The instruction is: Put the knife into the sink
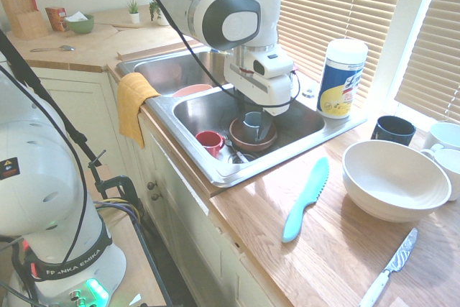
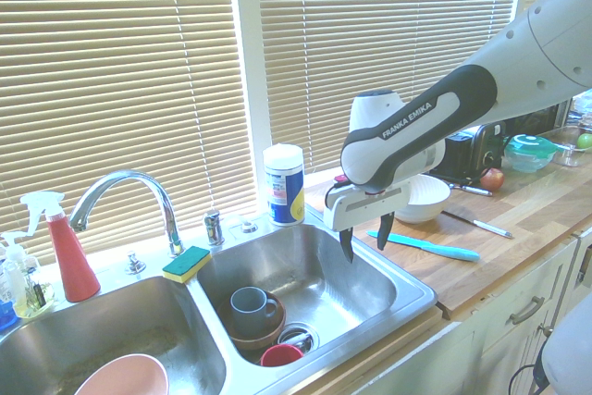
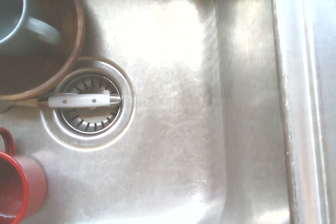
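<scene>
Next, the gripper takes hold of the turquoise knife by its handle point(image 2: 453, 252), since the knife has its blade point(image 2: 398, 239) bare toward the sink.
The turquoise knife point(image 1: 305, 199) lies flat on the wooden counter between the sink's right rim point(image 1: 215, 170) and the white bowl. From the other side, the knife point(image 2: 424, 245) rests just right of the basin rim point(image 2: 407, 275). My gripper point(image 2: 364, 240) hangs open and empty over the right basin, a little left of the knife and above it. The wrist view looks straight down on the basin floor point(image 3: 173, 103) and its drain point(image 3: 86, 103); the knife is out of that view.
In the right basin sit a brown bowl holding a grey mug point(image 2: 254, 307) and a red cup point(image 1: 210, 141). On the counter stand a white bowl point(image 1: 395, 177), a steel knife with a white handle point(image 1: 392, 267), a wipes canister point(image 1: 341, 77) and a black mug point(image 1: 393, 129).
</scene>
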Motion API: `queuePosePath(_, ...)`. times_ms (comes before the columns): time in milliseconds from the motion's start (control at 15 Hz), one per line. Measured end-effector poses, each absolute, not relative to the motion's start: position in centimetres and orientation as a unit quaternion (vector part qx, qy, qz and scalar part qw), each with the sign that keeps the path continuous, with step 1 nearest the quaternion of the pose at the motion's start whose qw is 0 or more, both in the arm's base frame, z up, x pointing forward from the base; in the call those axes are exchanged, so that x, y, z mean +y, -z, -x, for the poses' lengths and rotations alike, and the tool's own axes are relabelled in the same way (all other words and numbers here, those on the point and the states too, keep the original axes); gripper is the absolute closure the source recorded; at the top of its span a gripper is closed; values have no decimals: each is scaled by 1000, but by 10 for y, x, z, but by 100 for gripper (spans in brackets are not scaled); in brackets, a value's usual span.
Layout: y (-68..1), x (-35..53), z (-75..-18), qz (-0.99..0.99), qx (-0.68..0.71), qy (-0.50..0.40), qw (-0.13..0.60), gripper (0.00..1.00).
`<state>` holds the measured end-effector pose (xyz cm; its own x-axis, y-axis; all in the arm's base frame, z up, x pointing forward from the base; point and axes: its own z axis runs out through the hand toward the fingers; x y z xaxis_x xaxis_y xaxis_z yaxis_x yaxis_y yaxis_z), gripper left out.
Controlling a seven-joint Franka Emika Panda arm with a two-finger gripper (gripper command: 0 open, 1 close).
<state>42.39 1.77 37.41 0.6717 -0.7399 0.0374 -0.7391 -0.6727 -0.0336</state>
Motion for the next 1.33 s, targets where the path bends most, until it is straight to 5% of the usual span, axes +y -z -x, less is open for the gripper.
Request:
queuePosePath(867, -377, -80, -409, 982, 189, 20, -11, 0)
queuePosePath(1333, -340, -155, -398, 981, 191, 4, -36, 0)
